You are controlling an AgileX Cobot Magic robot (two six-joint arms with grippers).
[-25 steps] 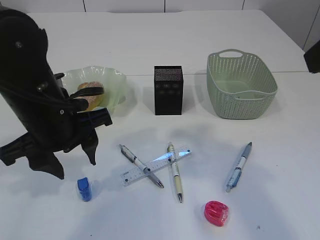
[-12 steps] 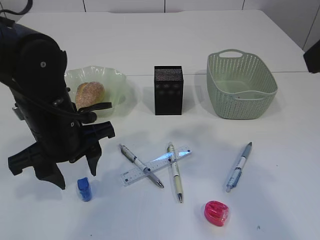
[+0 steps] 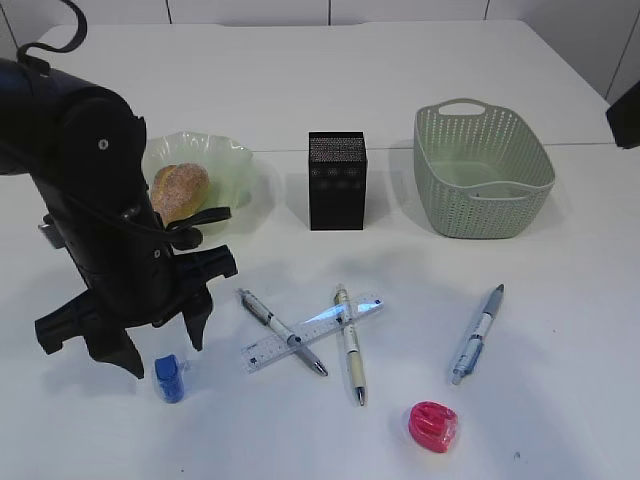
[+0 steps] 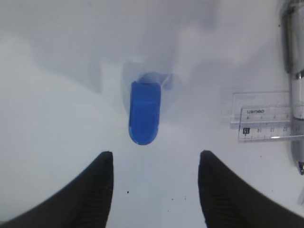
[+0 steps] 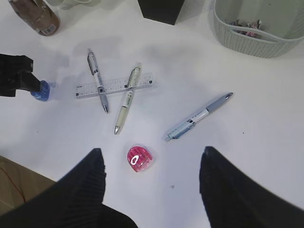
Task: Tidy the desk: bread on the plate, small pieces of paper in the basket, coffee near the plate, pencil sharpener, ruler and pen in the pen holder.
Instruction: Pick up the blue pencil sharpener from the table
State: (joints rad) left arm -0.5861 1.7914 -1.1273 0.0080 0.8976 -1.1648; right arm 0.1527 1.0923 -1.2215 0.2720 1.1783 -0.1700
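My left gripper grips the sharpener by its narrow body (image 3: 169,380) next, to tidy the blue pencil sharpener into the pen holder (image 3: 337,180).
My left gripper (image 3: 165,358) hangs open just over a blue pencil sharpener (image 3: 169,379) on the desk; the sharpener (image 4: 144,111) lies slightly beyond the gap between the jaws of the gripper (image 4: 155,156). The bread (image 3: 180,190) sits on the plate (image 3: 225,160). Two pens (image 3: 282,332) (image 3: 350,342) lie crossed over the ruler (image 3: 315,330), a third pen (image 3: 478,333) lies to the right. High above a pink sharpener (image 5: 140,159), my right gripper (image 5: 153,152) is open and empty. The coffee (image 5: 38,14) lies at the upper left.
The black mesh pen holder (image 3: 337,180) stands mid-table, the basket (image 3: 483,170) to its right with small pieces of paper (image 5: 244,23) inside. The left arm's bulk (image 3: 90,200) blocks the desk's left side. A table edge shows at the lower left (image 5: 19,183).
The left arm has swung forward and down from in front of the plate towards the blue sharpener, uncovering the bread. Its jaws kept the same width. Nothing else moved.
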